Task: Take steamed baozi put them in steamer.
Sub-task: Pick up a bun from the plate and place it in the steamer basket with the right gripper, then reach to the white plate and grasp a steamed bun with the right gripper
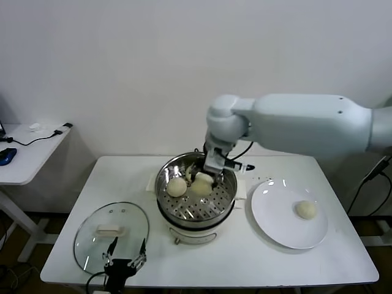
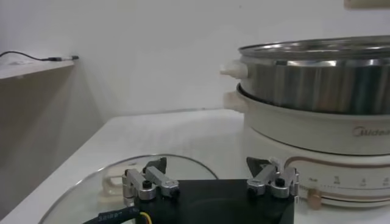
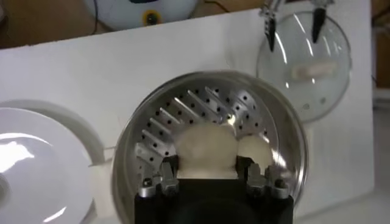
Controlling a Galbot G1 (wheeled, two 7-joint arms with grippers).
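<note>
The held baozi (image 1: 202, 187) (image 3: 205, 147) is hanging over the steamer's perforated bottom and would drop if I opened now. My right gripper needs to first lower the baozi.
The steel steamer (image 1: 228, 195) stands on its white pot base at the table's middle. My right gripper (image 1: 204, 179) reaches down into it, shut on a cream-white baozi (image 3: 206, 151) that sits between its fingers (image 3: 167, 174) over the perforated floor. A second baozi (image 1: 176, 187) lies in the steamer beside it and also shows in the right wrist view (image 3: 256, 150). A third baozi (image 1: 306, 209) lies on the white plate (image 1: 275, 226) to the right. I cannot see a fourth. My left gripper (image 1: 125, 256) is open and empty, parked over the glass lid (image 1: 92, 242) at the front left.
The steamer's wall (image 2: 317, 79) rises close ahead of my left gripper (image 2: 210, 179). The plate (image 3: 36, 164) and the lid (image 3: 332, 91) flank the pot. A side table with cables (image 1: 24, 147) stands at the far left.
</note>
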